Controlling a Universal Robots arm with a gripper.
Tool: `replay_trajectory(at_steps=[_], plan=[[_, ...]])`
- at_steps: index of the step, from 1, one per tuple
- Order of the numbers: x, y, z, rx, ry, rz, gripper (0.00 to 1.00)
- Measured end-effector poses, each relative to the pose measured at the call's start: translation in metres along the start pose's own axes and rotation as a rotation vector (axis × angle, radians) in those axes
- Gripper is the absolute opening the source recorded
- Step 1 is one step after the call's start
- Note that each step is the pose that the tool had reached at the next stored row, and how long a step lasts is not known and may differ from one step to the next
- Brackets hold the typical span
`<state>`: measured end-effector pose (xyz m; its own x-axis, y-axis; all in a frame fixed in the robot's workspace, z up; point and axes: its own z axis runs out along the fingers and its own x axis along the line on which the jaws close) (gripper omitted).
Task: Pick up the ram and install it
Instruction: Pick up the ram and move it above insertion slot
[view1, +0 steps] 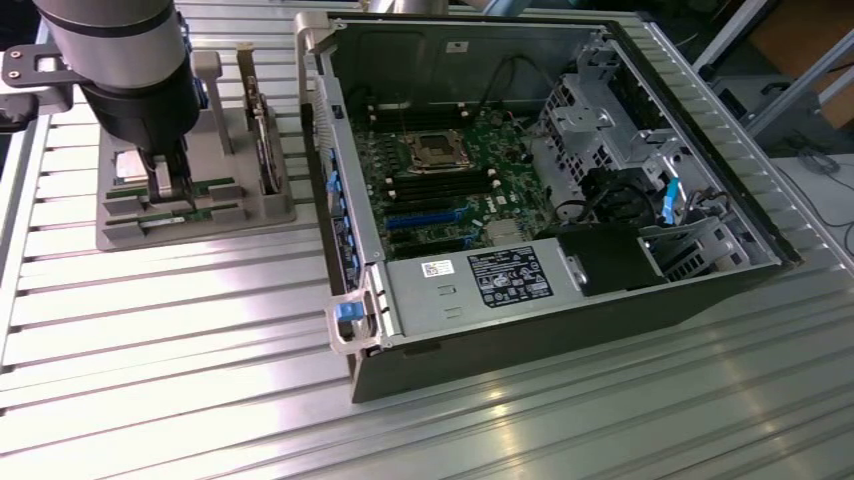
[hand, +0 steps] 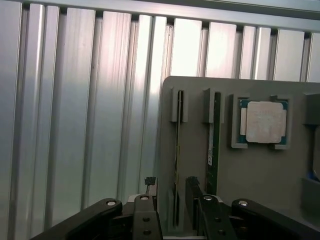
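Observation:
My gripper picks up the ram by the middle of its top edge (hand: 177, 159) next, since the holder's end posts enclose both ends of the ram.
The ram (hand: 176, 150) stands on edge in a slot of the grey holder (hand: 250, 200), a thin green stick seen edge-on. Its twin stick (hand: 215, 135), with a white label, stands in the neighbouring slot. My gripper (hand: 171, 184) is open and low over the holder, with one finger on each side of the ram and a little gap on both sides. In the exterior view my gripper (view1: 171, 195) reaches down among the green sticks (view1: 207, 189) in the holder (view1: 120, 235) at that view's left. The open computer case (view1: 534, 180) lies to the right, its motherboard (view1: 454, 190) exposed.
A processor chip (hand: 262, 122) sits in a pocket of the holder beside the twin stick. A wider card (view1: 267, 140) stands upright at the holder's far side, close to the case wall (view1: 320, 150). Ribbed aluminium table (view1: 174, 350) surrounds everything.

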<state>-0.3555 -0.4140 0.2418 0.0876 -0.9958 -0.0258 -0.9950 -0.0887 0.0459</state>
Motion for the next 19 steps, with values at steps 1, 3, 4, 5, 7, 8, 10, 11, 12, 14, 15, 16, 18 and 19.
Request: replay_trajectory(at_steps=[1,3,4,5,7,8,10,11,12,14,15,16,18,19], plan=[[0.000,0.0003,0.0008,0.0001,0.0000,0.000,0.36],[0.000,0.0008,0.0033,0.0001,0.0000,0.000,0.36],[0.000,0.0010,0.0042,0.0000,0.0000,0.000,0.36],[0.000,0.0012,0.0052,0.0000,0.0000,0.000,0.36],[0.000,0.0021,0.0082,0.0000,0.0000,0.000,0.36],[-0.001,0.0027,0.0098,0.0000,0.0000,0.000,0.36],[-0.002,0.0044,0.0125,-0.0002,0.0001,0.000,0.36],[-0.002,0.0061,0.0143,0.0000,0.0001,-0.001,0.36],[-0.003,0.0070,0.0155,0.0001,0.0000,-0.001,0.36],[-0.003,0.0079,0.0188,0.0000,0.0001,-0.002,0.36],[-0.003,0.0078,0.0220,0.0000,0.0001,-0.003,0.36],[-0.003,0.0077,0.0239,-0.0001,0.0002,-0.003,0.36],[-0.003,0.0076,0.0277,-0.0001,0.0002,-0.003,0.36],[-0.003,0.0075,0.0287,-0.0001,0.0002,-0.004,0.36]])
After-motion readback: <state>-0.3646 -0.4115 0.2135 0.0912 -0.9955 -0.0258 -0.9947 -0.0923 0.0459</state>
